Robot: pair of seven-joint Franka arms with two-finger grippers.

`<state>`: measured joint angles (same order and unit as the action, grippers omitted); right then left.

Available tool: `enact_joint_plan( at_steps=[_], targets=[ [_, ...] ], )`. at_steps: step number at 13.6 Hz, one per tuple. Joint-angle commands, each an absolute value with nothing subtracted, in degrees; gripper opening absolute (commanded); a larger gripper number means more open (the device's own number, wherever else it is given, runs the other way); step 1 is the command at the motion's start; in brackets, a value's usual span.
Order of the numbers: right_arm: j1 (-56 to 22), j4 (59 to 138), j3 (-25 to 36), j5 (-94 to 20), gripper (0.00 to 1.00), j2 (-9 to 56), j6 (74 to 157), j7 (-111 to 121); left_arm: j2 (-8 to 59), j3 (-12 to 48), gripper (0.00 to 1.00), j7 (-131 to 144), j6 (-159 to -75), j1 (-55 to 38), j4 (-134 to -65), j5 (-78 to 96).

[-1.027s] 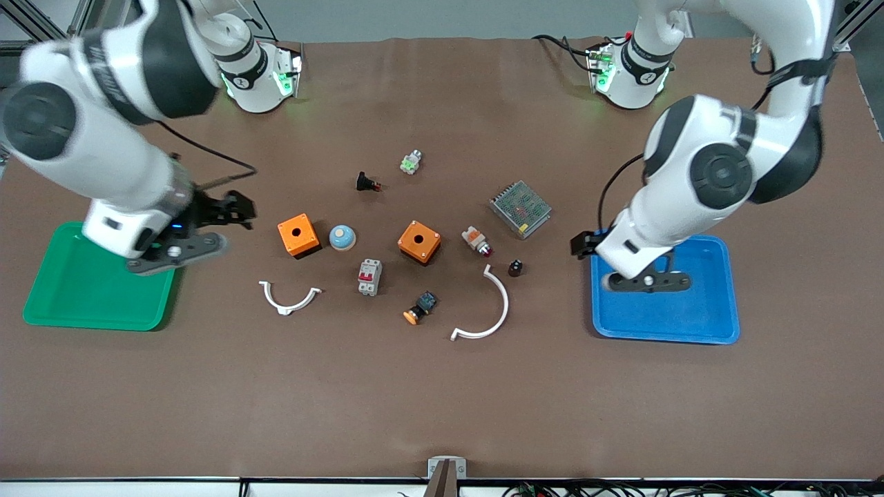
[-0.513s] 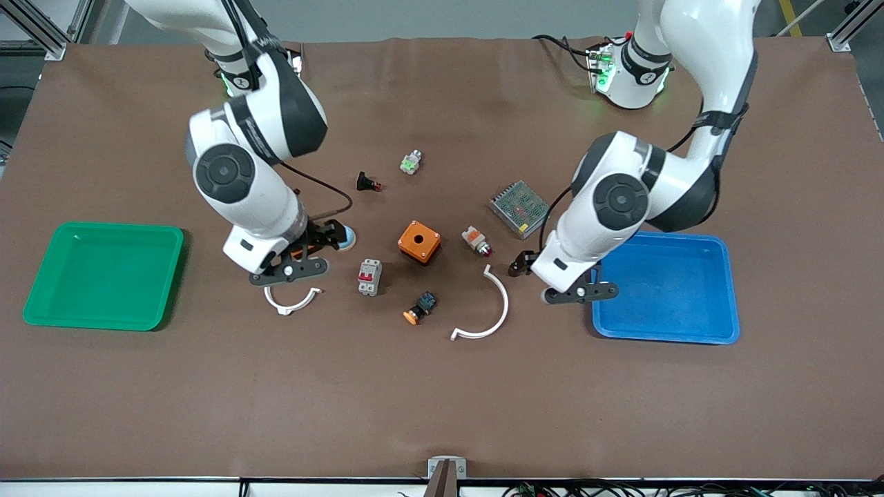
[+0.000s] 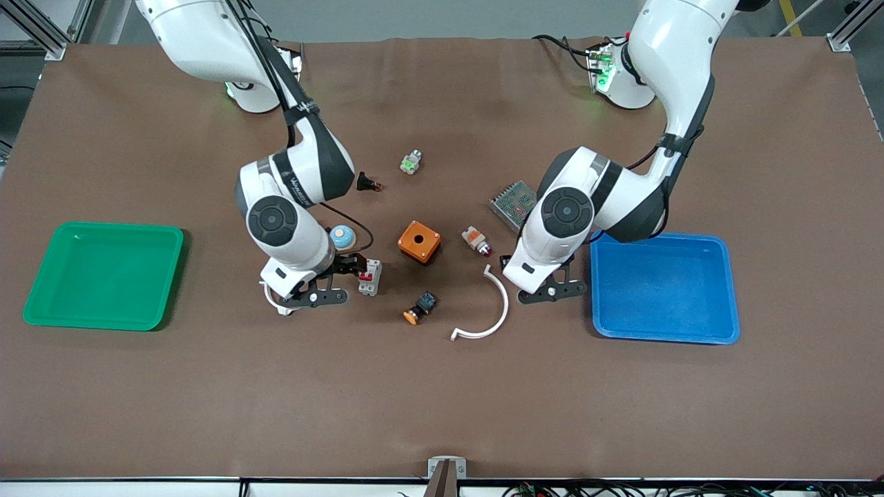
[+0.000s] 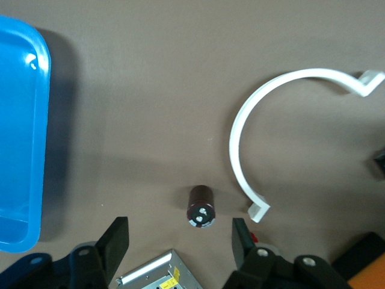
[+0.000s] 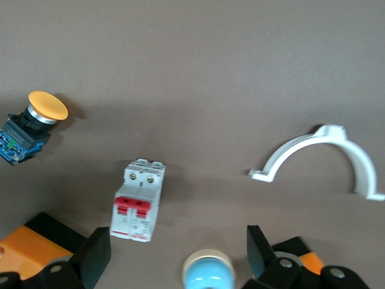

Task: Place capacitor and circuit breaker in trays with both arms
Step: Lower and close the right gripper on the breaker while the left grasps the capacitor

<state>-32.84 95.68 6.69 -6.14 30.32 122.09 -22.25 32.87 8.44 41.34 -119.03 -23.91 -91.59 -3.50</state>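
The right gripper grabs the circuit breaker [image 3: 369,276] by its body at the red levers next, to place it in the green tray [image 3: 106,277].
The circuit breaker [image 3: 369,276], a white-and-grey block with red levers, lies on the table and also shows in the right wrist view [image 5: 138,201]. My right gripper [image 3: 345,268] is open and low beside it, over the blue dome [image 5: 209,274]; the breaker lies just outside the gap between the fingers [image 5: 96,256]. The capacitor [image 4: 201,206], a tiny dark cylinder, lies on the mat in the left wrist view; the left arm hides it in the front view. My left gripper [image 3: 510,264] is open above it, and the capacitor lies just past the fingertips [image 4: 240,241].
A green tray [image 3: 103,276] lies at the right arm's end and a blue tray [image 3: 663,290] at the left arm's end. An orange box [image 3: 418,241], a white-and-orange button [image 3: 476,240], an orange push button [image 3: 420,307], a white curved clip [image 3: 487,310] and a metal power supply [image 3: 514,200] lie mid-table.
Both arms swung in from over the trays toward the table's middle. The right gripper came beside the circuit breaker and the left gripper came over the capacitor.
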Motion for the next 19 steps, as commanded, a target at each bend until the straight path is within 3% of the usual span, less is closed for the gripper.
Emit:
enact_joint_plan(
  at_steps=[1,6,12,14,19],
  targets=[
    [-35.86,94.57,7.21,-7.38,1.00,31.72,123.30,-27.42,32.78,8.26,0.75,45.16,-122.50,-24.96,-95.17,-4.66],
    [-36.21,94.22,7.21,-7.38,0.99,35.85,127.87,-27.42,32.87,8.26,0.73,50.10,-131.48,-25.58,-101.07,-4.66],
    [-35.51,93.69,7.21,-7.82,0.82,37.53,128.67,-27.51,35.24,8.09,0.67,53.17,-133.24,-27.07,-101.16,-4.66],
    [-35.51,93.69,7.21,-8.52,0.73,37.97,128.93,-27.51,35.86,8.00,0.65,53.17,-133.42,-27.07,-100.99,-5.01],
    [-35.51,93.69,7.21,-9.40,0.36,38.23,128.94,-27.42,35.77,8.00,0.57,53.17,-133.42,-26.90,-100.81,-5.45]
  ],
)
